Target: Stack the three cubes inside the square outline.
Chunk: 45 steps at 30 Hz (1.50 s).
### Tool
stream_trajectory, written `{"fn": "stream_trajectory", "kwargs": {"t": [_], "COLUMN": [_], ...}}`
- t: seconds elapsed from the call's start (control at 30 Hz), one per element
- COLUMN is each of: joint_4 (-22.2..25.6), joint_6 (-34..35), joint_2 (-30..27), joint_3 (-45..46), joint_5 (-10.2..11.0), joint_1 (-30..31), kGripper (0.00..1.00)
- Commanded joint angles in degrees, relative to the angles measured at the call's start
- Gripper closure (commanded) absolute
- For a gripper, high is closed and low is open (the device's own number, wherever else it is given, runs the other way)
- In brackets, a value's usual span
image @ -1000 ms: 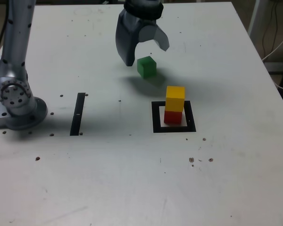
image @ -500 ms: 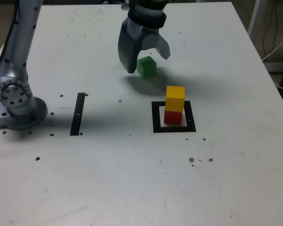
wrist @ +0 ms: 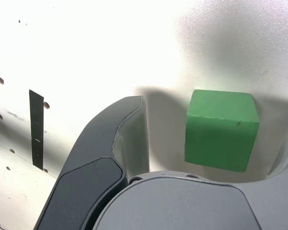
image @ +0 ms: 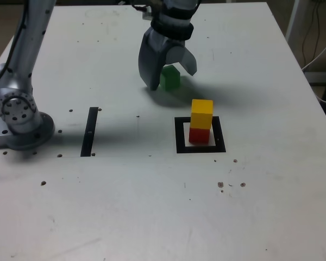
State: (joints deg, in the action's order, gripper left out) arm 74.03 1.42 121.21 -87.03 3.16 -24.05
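Observation:
The green cube point(image: 171, 80) is between my open fingers, which reach down around it, low by the white table. My gripper should close now, as it would hold the cube.
The yellow cube point(image: 201, 113) stands on the red cube point(image: 199, 135) inside the black square outline point(image: 180, 136). The green cube point(image: 171, 80) point(wrist: 221, 129) rests on the white table farther back, to the outline's left in the exterior view. My gripper point(image: 171, 79) point(wrist: 216, 112) is low over the green cube and open. Its dark fingers point(wrist: 120, 143) straddle the block with gaps on both sides and do not touch it. One finger partly hides the cube in the exterior view.
A narrow black strip point(image: 90, 131) point(wrist: 36, 129) lies on the table at the exterior view's left. The arm's silver base point(image: 19, 117) stands at the table's left edge. Small dark specks and holes dot the table top point(image: 152, 206).
The gripper has dropped from above and beside the green cube until its open fingers stand around it. The cubes have not moved.

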Motion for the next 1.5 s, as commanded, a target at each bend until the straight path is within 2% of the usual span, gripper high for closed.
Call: {"fn": "stream_trajectory", "kwargs": {"t": [0.0,0.27,0.43,0.6,0.7,1.47], "joint_4": [0.1,0.0,-0.6,-1.3,-1.6,-1.2], "joint_6": [-0.1,-0.1,-0.1,-0.1,-0.2,-1.1], "joint_2": [0.3,0.7,0.9,1.0,0.9,-0.8], "joint_3": [-0.3,-0.4,-0.4,-0.5,-0.5,-0.3], "joint_5": [-0.2,-0.7,-0.6,0.0,0.4,0.8], "joint_1": [-0.2,-0.6,-0.6,-0.6,-0.6,-0.3], "kGripper": [0.05,0.19,0.37,0.6,0.67,0.69]}}
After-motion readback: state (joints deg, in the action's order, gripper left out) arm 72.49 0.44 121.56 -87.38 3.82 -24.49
